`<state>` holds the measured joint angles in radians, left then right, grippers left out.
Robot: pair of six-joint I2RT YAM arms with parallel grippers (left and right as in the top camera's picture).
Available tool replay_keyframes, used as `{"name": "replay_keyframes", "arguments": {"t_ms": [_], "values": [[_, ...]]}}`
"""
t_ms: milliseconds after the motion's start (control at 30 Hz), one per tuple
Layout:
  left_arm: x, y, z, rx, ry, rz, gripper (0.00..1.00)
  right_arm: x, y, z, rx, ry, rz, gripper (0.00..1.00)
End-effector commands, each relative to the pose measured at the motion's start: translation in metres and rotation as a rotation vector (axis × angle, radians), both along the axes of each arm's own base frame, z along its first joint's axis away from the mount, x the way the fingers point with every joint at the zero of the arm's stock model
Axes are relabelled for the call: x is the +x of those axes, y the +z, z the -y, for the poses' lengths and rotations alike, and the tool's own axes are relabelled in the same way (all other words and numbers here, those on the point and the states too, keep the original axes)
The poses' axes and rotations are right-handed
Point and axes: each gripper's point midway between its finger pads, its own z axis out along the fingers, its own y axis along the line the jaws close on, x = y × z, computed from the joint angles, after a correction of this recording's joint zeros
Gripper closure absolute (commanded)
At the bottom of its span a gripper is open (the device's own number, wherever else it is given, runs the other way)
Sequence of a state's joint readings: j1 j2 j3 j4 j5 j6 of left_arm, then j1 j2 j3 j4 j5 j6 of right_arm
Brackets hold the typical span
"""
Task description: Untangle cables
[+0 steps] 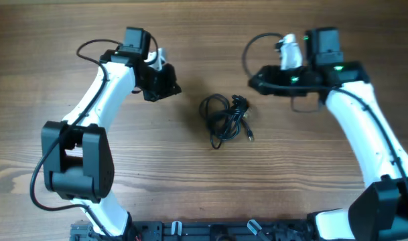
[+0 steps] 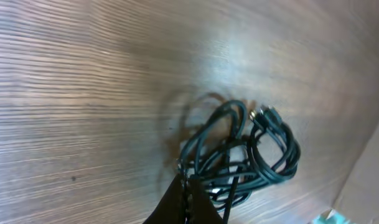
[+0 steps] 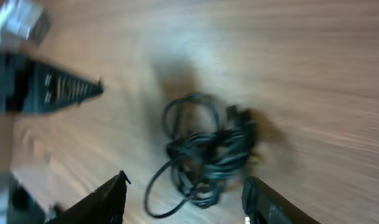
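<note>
My right gripper should reach the cables and take the loose loop (image 1: 210, 102) (image 3: 179, 108), so the bunched tangle stays open for my left gripper to untangle.
The cables (image 1: 225, 119) lie as one small black tangle in the middle of the wooden table, with a loose loop and a small plug sticking out. My left gripper (image 1: 173, 88) hovers to their upper left, its fingers pressed together and empty. In the left wrist view the shut fingertips (image 2: 188, 186) point at the cables (image 2: 242, 155) just beyond them. My right gripper (image 1: 252, 79) hangs to the upper right of the tangle. Its fingers (image 3: 111, 196) stand wide apart in the right wrist view, and the blurred cables (image 3: 208, 149) lie on the table past the gap.
Bare wood table (image 1: 190, 174) surrounds the tangle. The left arm's gripper (image 3: 52, 90) shows at the upper left of the right wrist view. A black rail (image 1: 210, 231) runs along the near table edge between the arm bases.
</note>
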<state>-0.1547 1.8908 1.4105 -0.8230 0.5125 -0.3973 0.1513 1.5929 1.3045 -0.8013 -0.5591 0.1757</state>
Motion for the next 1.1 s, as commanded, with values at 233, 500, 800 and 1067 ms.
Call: {"name": "replay_keyframes", "arguments": {"t_ms": [233,500,800,1067], "values": [[0.014,-0.007,-0.079,0.011,0.308,-0.099,0.96,-0.007,0.009,-0.077,-0.049,-0.008,0.062,0.38],[0.014,-0.009,-0.085,0.032,0.322,-0.096,0.96,-0.008,-0.032,-0.125,-0.068,-0.016,0.004,0.39],[0.011,-0.009,-0.085,0.035,0.321,-0.111,0.96,0.017,-0.103,-0.15,0.008,-0.136,-0.157,0.55],[0.008,-0.011,-0.086,0.04,0.321,-0.126,0.95,0.018,-0.145,-0.149,-0.014,-0.194,-0.247,0.56]]}}
